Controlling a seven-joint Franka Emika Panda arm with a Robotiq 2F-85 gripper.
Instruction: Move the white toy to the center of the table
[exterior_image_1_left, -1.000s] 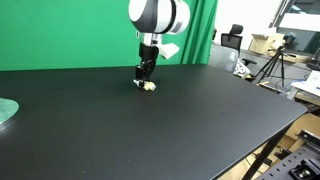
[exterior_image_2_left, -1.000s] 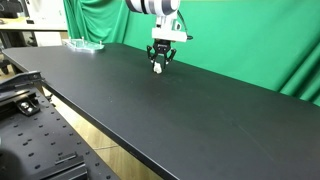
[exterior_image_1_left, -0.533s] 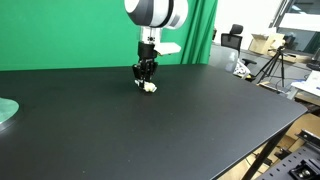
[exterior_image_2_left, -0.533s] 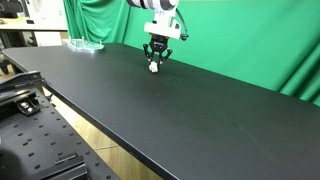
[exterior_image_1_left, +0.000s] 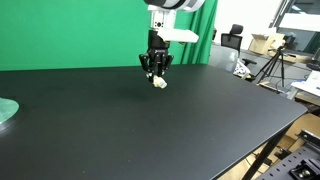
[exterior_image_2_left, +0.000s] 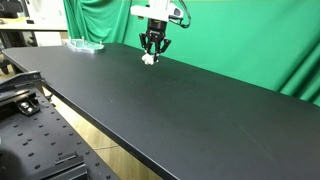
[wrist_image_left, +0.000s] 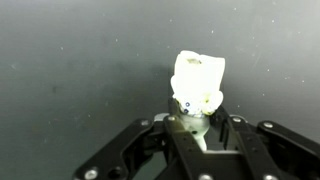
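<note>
My gripper needs to move the white toy to the table's open middle before it opens. The toy is hanging near the green backdrop, short of that middle.
The white toy (wrist_image_left: 196, 88) is a small cream lumpy figure held between my gripper's (wrist_image_left: 190, 128) black fingers in the wrist view. In both exterior views my gripper (exterior_image_1_left: 155, 70) (exterior_image_2_left: 151, 47) is shut on the white toy (exterior_image_1_left: 159, 82) (exterior_image_2_left: 148, 59), which hangs at the fingertips just above the black table (exterior_image_1_left: 170, 130) (exterior_image_2_left: 200, 110). I hold it over the table's far part, near the green backdrop.
A pale green disc (exterior_image_1_left: 6, 111) lies at the table's edge. A clear tray-like object (exterior_image_2_left: 85, 44) sits at the table's far corner. Green curtain behind; tripod (exterior_image_1_left: 270, 65) and boxes beyond the table's side.
My gripper has lifted the white toy off the table and moved it sideways; the arm's wrist has risen.
</note>
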